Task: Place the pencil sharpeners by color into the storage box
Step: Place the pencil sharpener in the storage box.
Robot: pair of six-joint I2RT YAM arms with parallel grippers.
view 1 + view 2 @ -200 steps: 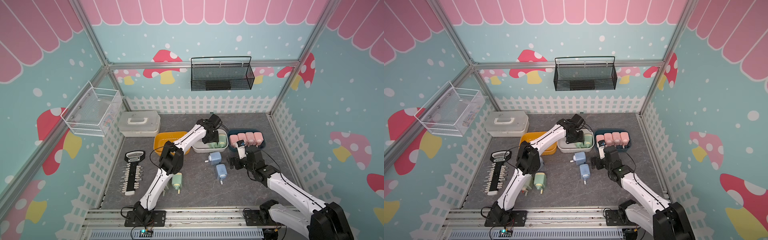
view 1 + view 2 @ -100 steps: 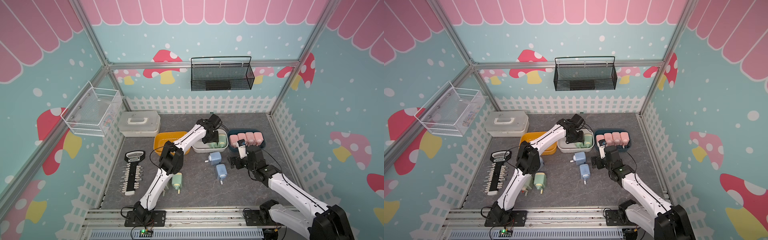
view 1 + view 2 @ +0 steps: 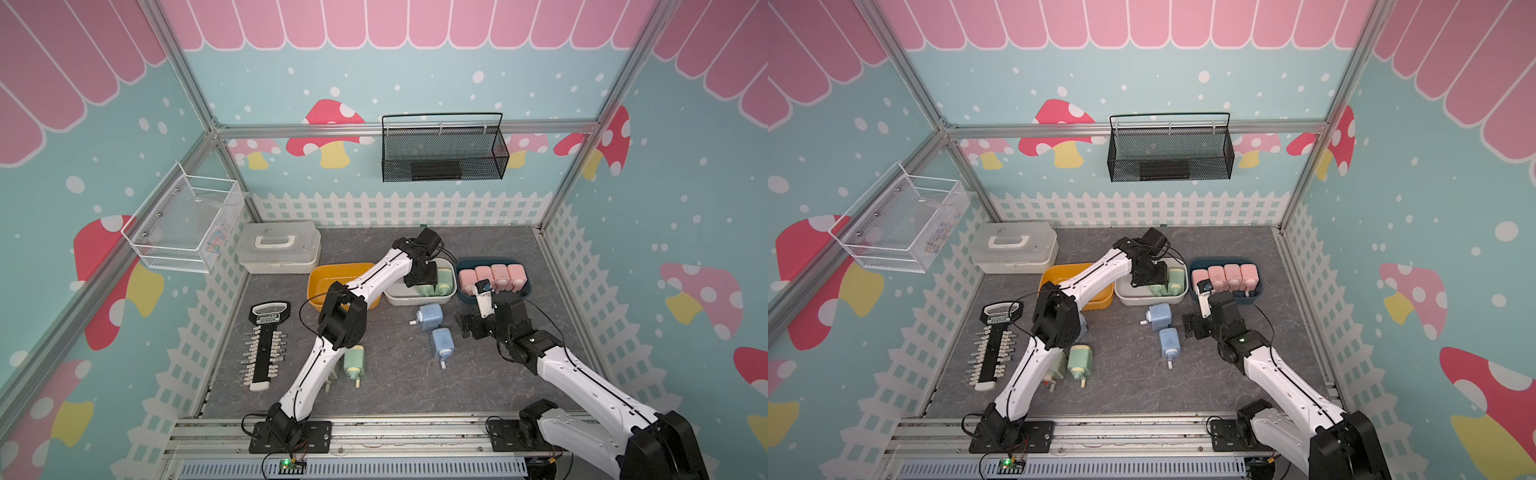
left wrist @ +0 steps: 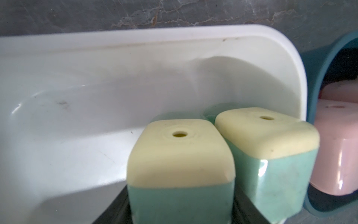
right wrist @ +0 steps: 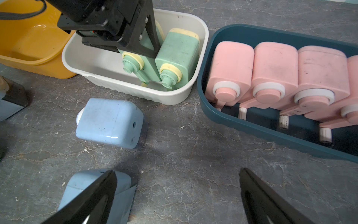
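Note:
The green pump bottle (image 3: pixel 428 290) is level with its neighbor inside the white bin (image 3: pixel 397 297) and would stay there, so my left gripper should open its fingers.
My left gripper (image 3: pixel 424 276) reaches into the white bin (image 3: pixel 397 297) and is shut on a green pump bottle (image 4: pixel 180 159), which shows in the right wrist view (image 5: pixel 133 62) between black fingers. A second green one (image 5: pixel 178 54) lies right beside it. Several pink pump bottles (image 3: pixel 492 276) fill the dark blue bin (image 5: pixel 251 126). Two blue pump bottles (image 3: pixel 430 316) (image 3: pixel 442 343) lie on the floor. My right gripper (image 5: pixel 178 171) hangs open over bare floor, one finger next to the nearer blue pump bottle (image 5: pixel 124 186). Another green pump bottle (image 3: pixel 354 363) lies by the left arm.
A yellow bin (image 3: pixel 328 276) stands left of the white one. A white case with a handle (image 3: pixel 278 247) sits at the back left. A black-and-white bar tool (image 3: pixel 266 345) lies by the left fence. Wire baskets hang on the back wall (image 3: pixel 442 149) and the left wall (image 3: pixel 183 224).

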